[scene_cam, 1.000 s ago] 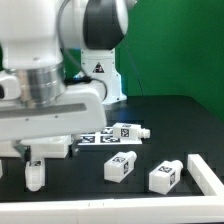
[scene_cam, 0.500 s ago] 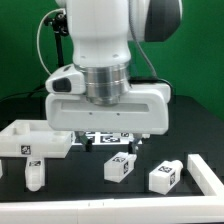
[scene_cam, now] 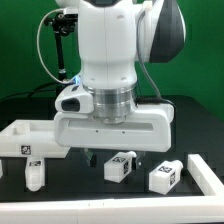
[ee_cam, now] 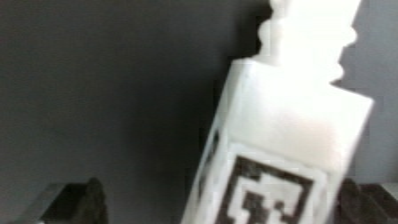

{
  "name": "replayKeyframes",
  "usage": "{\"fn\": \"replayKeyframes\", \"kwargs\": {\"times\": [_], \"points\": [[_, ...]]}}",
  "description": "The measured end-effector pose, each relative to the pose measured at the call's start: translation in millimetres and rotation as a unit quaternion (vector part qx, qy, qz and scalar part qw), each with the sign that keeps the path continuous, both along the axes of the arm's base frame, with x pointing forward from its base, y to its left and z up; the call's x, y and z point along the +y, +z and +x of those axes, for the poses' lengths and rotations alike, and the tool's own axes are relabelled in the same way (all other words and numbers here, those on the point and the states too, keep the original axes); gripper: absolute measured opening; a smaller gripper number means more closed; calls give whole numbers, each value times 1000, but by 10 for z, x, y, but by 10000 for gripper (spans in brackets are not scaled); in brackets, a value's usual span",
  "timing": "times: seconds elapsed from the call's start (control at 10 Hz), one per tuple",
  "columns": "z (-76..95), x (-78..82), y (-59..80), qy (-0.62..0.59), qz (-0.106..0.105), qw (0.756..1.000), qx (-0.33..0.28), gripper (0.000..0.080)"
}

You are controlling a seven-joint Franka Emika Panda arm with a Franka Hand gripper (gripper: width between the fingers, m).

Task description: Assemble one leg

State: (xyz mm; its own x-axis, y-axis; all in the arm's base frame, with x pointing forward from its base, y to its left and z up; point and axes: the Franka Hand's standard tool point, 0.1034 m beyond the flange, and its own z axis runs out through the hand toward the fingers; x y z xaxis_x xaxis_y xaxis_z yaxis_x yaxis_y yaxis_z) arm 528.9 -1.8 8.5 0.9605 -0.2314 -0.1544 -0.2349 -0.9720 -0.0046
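Observation:
The white leg's tagged end (scene_cam: pixel 119 167) (ee_cam: pixel 270 188) is large between my fingers, so my gripper would hold the leg if it closed now and needs to close on it.
In the wrist view a white leg (ee_cam: pixel 276 130) with a black marker tag and a threaded end lies on the black table between my open fingers. My gripper (ee_cam: pixel 228 205) straddles it without touching it. In the exterior view the gripper (scene_cam: pixel 112 156) is low over the table and that leg shows just below its wide hand. One more tagged white leg lies in front of it, toward the exterior view's right. A small white leg (scene_cam: pixel 35 176) lies at the left. The white tabletop (scene_cam: pixel 25 140) lies behind it.
A white angled wall piece (scene_cam: pixel 206 176) stands at the exterior view's right edge. A black stand (scene_cam: pixel 75 50) with its cables rises at the back. The marker board is hidden behind the hand.
The arm has swung from the exterior view's left to the middle and come down, so the hand now covers another tagged leg that lay at the back.

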Motion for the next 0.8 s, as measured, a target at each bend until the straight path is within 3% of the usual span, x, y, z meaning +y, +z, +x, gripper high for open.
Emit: {"fn": "replayKeyframes", "kwargs": {"times": [0.1, 0.3, 0.4, 0.5, 0.6, 0.8], "points": [[2, 3, -1, -1, 0, 1000, 0, 649], [-2, 3, -5, -1, 0, 1000, 0, 370], [-3, 3, -7, -1, 0, 1000, 1, 370], [-17, 18, -2, -5, 0, 1000, 1, 284], [-179, 138, 29, -20, -2, 1000, 8, 284], [-509, 658, 161, -51, -16, 998, 16, 284]]}}
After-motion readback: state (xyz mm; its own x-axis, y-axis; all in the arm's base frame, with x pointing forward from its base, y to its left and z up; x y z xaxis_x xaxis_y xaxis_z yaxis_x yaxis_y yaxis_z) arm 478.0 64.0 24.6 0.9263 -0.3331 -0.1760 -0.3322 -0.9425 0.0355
